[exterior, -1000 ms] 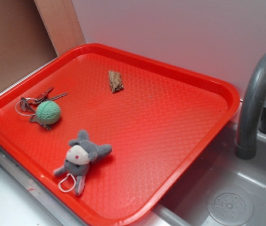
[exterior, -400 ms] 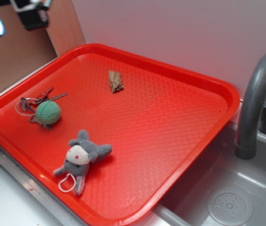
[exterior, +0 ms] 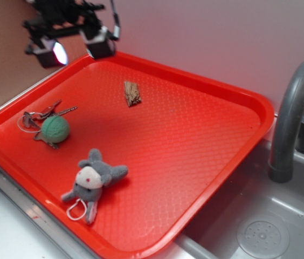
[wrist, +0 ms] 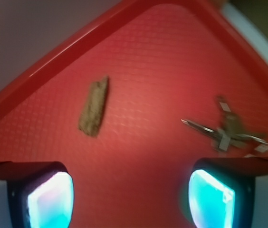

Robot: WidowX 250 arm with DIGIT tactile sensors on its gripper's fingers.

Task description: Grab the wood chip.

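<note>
My gripper grabs the wood chip by its long facing sides next, since the wood chip point(wrist: 94, 107) has a jagged, pointed end point(wrist: 105, 80) and straight long edges.
The wood chip point(exterior: 132, 93) is a small brown streaky oblong lying flat on the red tray point(exterior: 206, 140), toward its far side. In the wrist view the wood chip point(wrist: 94, 107) lies ahead and left of centre. My gripper point(exterior: 76, 49) hangs above the tray's far left corner, well left of the chip and above it. Its jaws are wide open and empty; the glowing pads point(wrist: 53, 199) show at the bottom corners of the wrist view, with my gripper point(wrist: 130, 202) over bare tray.
A green ball point(exterior: 54, 128) lies on a bunch of keys point(exterior: 41, 115) at the tray's left; the keys point(wrist: 226, 130) also show in the wrist view. A grey plush toy point(exterior: 91, 182) lies near the front. A grey faucet point(exterior: 292, 108) and sink point(exterior: 262, 234) are right. A wooden board point(exterior: 68, 27) leans behind.
My gripper has come into view from the upper left and moved right and down toward the tray's far left corner. The objects on the tray have not moved.
</note>
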